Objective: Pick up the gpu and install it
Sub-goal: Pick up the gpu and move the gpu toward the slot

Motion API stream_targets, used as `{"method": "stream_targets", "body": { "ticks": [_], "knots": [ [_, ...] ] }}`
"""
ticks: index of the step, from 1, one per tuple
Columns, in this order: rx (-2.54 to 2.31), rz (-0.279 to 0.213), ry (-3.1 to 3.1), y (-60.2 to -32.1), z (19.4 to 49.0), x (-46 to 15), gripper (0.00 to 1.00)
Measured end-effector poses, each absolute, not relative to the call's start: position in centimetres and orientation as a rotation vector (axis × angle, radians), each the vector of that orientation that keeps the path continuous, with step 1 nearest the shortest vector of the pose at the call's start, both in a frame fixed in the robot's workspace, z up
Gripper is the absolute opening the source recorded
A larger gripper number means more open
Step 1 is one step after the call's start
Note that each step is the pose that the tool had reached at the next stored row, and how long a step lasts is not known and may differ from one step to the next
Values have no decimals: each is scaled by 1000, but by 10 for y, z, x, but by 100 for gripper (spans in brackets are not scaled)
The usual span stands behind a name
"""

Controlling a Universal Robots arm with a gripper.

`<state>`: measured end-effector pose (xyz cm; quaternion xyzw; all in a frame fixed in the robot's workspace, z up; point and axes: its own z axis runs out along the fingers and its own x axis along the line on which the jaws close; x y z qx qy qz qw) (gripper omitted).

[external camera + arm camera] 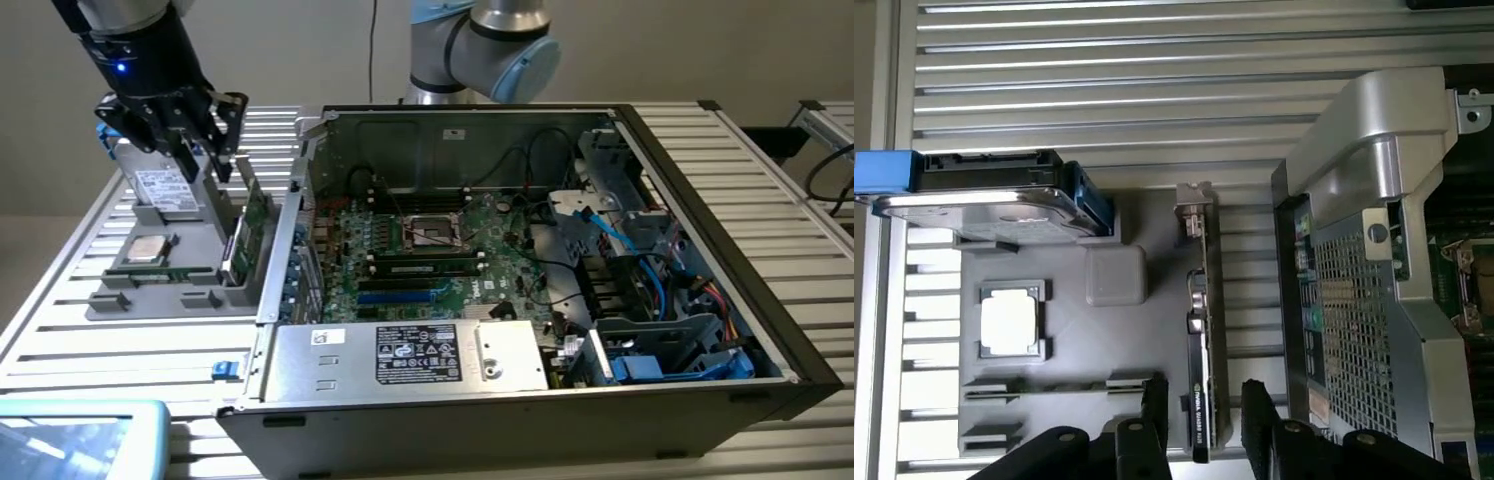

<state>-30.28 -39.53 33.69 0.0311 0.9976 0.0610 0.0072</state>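
Observation:
The robot should next use its gripper to grab the GPU by its exposed upper edge along the black shroud [1199, 396]. The grey holder surrounds the GPU's lower edge.
The gpu [250, 238] is a short green card standing on edge in the right-hand slot of a grey parts holder [187, 285], just outside the open computer case [534, 250]. In the wrist view the gpu [1202, 340] is edge-on, with its silver bracket [1194, 210] at one end. My gripper [207, 165] hangs open above the holder, a little above the card and clear of it. In the wrist view the two black fingers [1154, 410] of the gripper [1206, 418] stand on either side of the card's line.
The holder also carries a silver hard drive [163, 190], a processor chip [147, 250] and a slim memory stick [1054, 385]. Inside the case lie the green motherboard [427, 250], a power supply [414, 355] and cable bundles [641, 270]. A blue-edged device [80, 435] sits at the front corner.

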Motion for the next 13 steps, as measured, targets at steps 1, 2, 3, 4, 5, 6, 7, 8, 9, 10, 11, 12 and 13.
{"method": "stream_targets", "body": {
  "ticks": [1,2,3,4,5,6,7,8,9,10,11,12,13],
  "knots": [
    [97,189,3120,-395,335,-303,44],
    [97,185,3120,-395,333,-303,44],
    [97,177,3121,-394,333,-303,44],
    [97,167,3121,-393,332,-303,44],
    [97,160,3121,-392,330,-303,44],
    [97,154,3121,-391,329,-303,44],
    [97,151,3121,-389,328,-303,44],
    [97,150,3121,-387,326,-303,44],
    [97,150,3121,-386,324,-303,44],
    [97,150,3121,-386,322,-303,44],
    [96,150,3121,-386,320,-303,44],
    [96,150,3121,-386,319,-303,44],
    [95,150,3121,-386,317,-303,44]
  ]
}}
